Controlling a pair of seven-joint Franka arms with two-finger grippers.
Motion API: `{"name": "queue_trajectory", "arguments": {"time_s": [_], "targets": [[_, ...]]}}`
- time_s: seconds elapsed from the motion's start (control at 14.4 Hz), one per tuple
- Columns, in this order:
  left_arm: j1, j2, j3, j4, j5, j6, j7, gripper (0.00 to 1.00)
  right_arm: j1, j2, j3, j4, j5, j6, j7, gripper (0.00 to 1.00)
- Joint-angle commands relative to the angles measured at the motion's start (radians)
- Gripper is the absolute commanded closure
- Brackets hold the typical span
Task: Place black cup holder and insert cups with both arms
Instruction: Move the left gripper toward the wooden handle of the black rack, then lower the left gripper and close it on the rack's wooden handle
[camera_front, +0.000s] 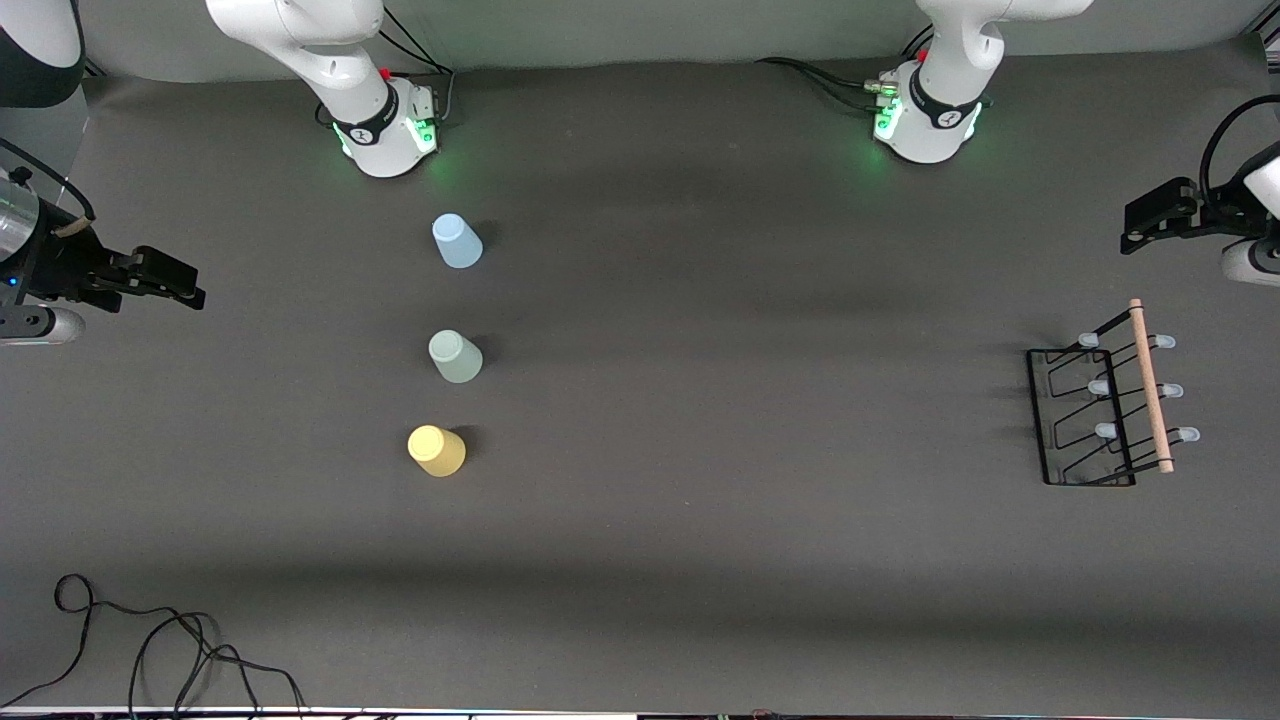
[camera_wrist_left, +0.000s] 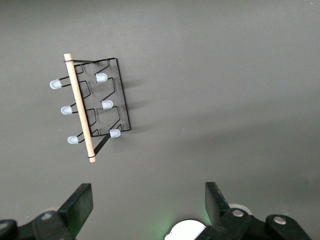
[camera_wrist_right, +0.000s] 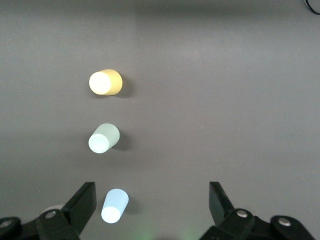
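The black cup holder needs to go beside the cups. My left gripper will grab the holder by its wooden rod (camera_front: 1150, 386) (camera_wrist_left: 80, 107) next.
The black cup holder (camera_front: 1100, 410) with its wooden rod and pale-blue-tipped pegs stands on the table at the left arm's end; it also shows in the left wrist view (camera_wrist_left: 95, 105). Three cups stand upside down in a row toward the right arm's end: pale blue (camera_front: 457, 241) farthest from the front camera, pale green (camera_front: 455, 356) in the middle, yellow (camera_front: 437, 451) nearest. They also show in the right wrist view: blue (camera_wrist_right: 115, 205), green (camera_wrist_right: 103, 138), yellow (camera_wrist_right: 105, 82). My left gripper (camera_front: 1130, 238) (camera_wrist_left: 148, 200) is open and empty, up beside the holder. My right gripper (camera_front: 195, 293) (camera_wrist_right: 152, 200) is open and empty, up beside the cups.
The dark grey table cover (camera_front: 750, 400) spans the view. The arm bases (camera_front: 385, 130) (camera_front: 925, 120) stand along the table's edge farthest from the front camera. Loose black cables (camera_front: 150, 640) lie at the near edge toward the right arm's end.
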Motion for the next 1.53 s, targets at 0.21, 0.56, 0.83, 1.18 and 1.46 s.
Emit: {"name": "queue_trajectory", "arguments": {"time_s": [0.21,0.56,0.83,1.18,1.46], "targets": [[-0.019,0.008,0.022,0.024,0.018,0.014,-0.017,0.0,0.001,0.014,-0.006,0.03,0.014,-0.022,-0.022,0.0],[0.01,0.015,0.026,-0.039,0.021,0.084,-0.015,0.0,0.004,0.012,-0.007,0.019,0.016,-0.022,-0.022,0.0],[0.107,0.02,0.026,-0.238,0.023,0.357,0.066,0.0,0.005,0.011,-0.007,0.013,0.016,-0.022,-0.022,0.0],[0.205,0.188,0.026,-0.308,0.024,0.534,0.152,0.02,0.007,0.012,-0.007,0.008,0.016,-0.022,-0.024,0.0],[0.213,0.245,0.026,-0.374,0.024,0.62,0.154,0.18,0.007,0.011,-0.007,0.007,0.016,-0.022,-0.024,0.0]]}}
